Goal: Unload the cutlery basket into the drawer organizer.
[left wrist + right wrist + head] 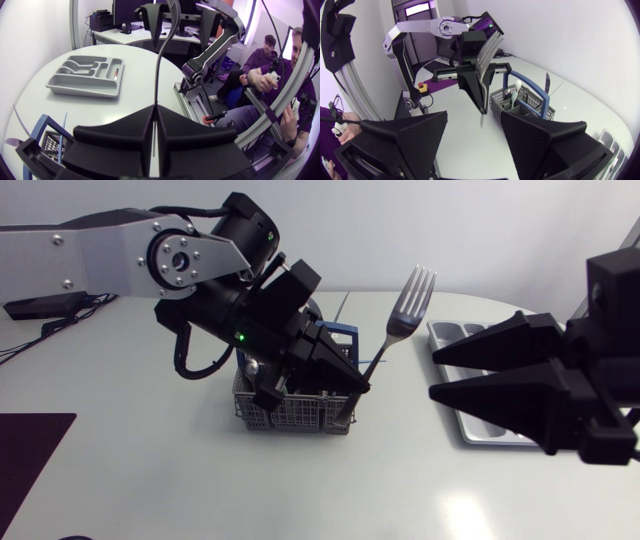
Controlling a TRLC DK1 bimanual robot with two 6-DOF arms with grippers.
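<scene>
The fork's teeth point up, so the robot's right gripper should grab the fork by its handle (373,367) (483,95) next.
My left gripper (356,384) is shut on the handle of a silver fork (412,292), which rises tilted, tines up, just above the right end of the grey mesh cutlery basket (288,410). In the left wrist view the fork (158,65) runs straight up from between the closed fingers (140,130). My right gripper (436,376) stands open to the fork's right, apart from it, in front of the grey drawer organizer (447,331). The right wrist view looks between its own spread fingers (410,140) at the fork (487,47) and the basket (522,102).
The basket has a blue handle (340,332) and more cutlery stands in it under my left arm. The organizer (87,77) lies near the table's rounded edge. A dark mat (30,455) covers the table's front left corner.
</scene>
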